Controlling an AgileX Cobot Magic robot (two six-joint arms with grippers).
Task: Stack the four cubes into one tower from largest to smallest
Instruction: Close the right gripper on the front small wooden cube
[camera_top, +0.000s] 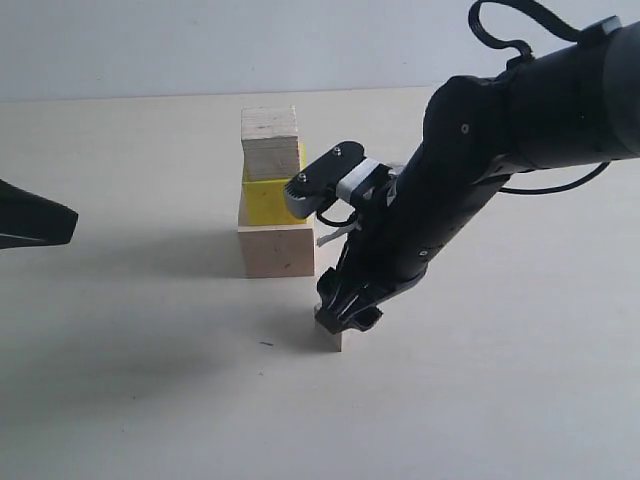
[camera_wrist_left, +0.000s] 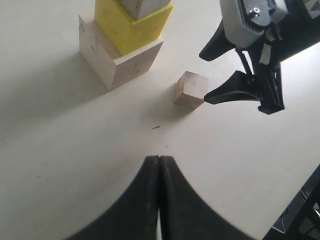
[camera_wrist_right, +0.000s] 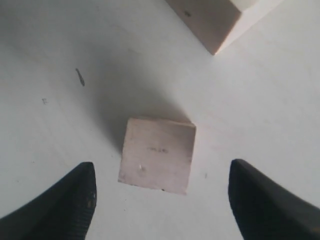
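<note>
I need to grab the loose small wooden cube by its opposite sides with my right gripper next, so that it can finish the tower (camera_top: 275, 190).
A tower stands mid-table: a large pale wooden cube (camera_top: 276, 252) at the base, a yellow cube (camera_top: 264, 200) on it, and a small wooden cube (camera_top: 270, 140) on top. A second small wooden cube (camera_top: 331, 342) lies loose on the table to the front right of the tower. My right gripper (camera_top: 346, 316) hangs just above it, open. In the right wrist view the loose cube (camera_wrist_right: 157, 155) sits just ahead of and between the spread fingertips (camera_wrist_right: 80, 192), untouched. My left gripper (camera_wrist_left: 159, 160) is shut and empty, well back from the loose cube (camera_wrist_left: 191, 90).
The left arm's tip (camera_top: 38, 225) shows at the left edge of the exterior view. The right arm (camera_top: 470, 170) slants down across the right side, close to the tower. A small dark mark (camera_top: 266, 344) lies on the pale table.
</note>
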